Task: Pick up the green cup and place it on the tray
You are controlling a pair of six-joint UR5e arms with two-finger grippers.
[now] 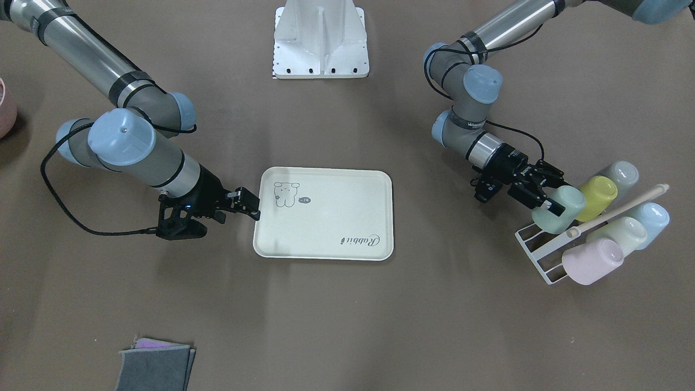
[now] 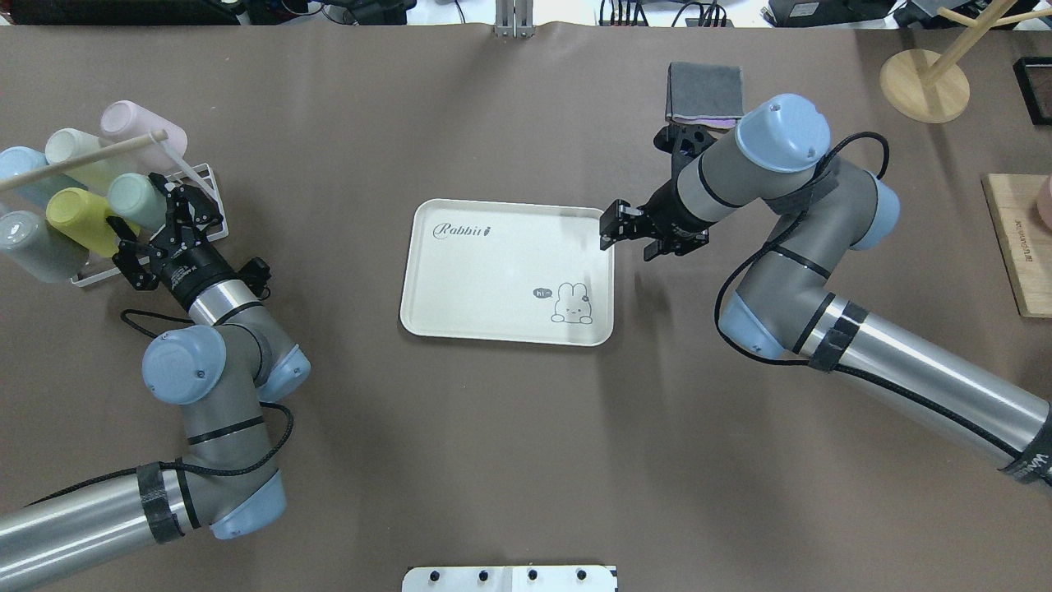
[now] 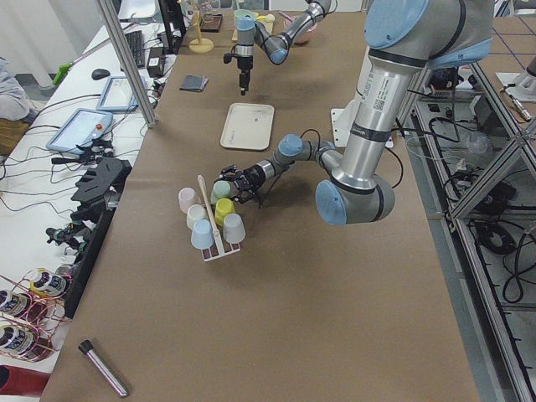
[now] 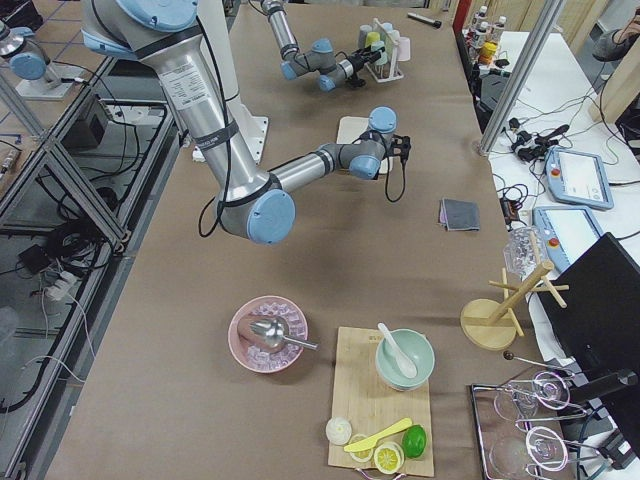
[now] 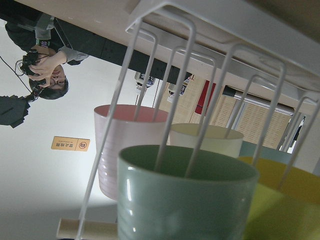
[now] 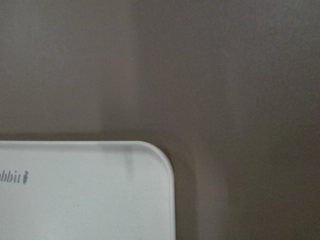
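Observation:
The cup's rim should be free when I set the green cup on the tray, so my left gripper should next grab the cup by its side.
The pale mint green cup hangs upside down on a white wire rack, among other cups. It also shows in the overhead view and fills the bottom of the left wrist view, with rack wires reaching into its mouth. My left gripper is open, its jaws either side of the cup's base. The cream tray lies flat mid-table with nothing on it. My right gripper is shut and empty, just over the tray's corner.
On the rack beside the green cup are a yellow-green cup, a pink cup, a cream cup and others under a wooden handle. Folded grey cloths lie near the table edge. A wooden stand and a board are at my right.

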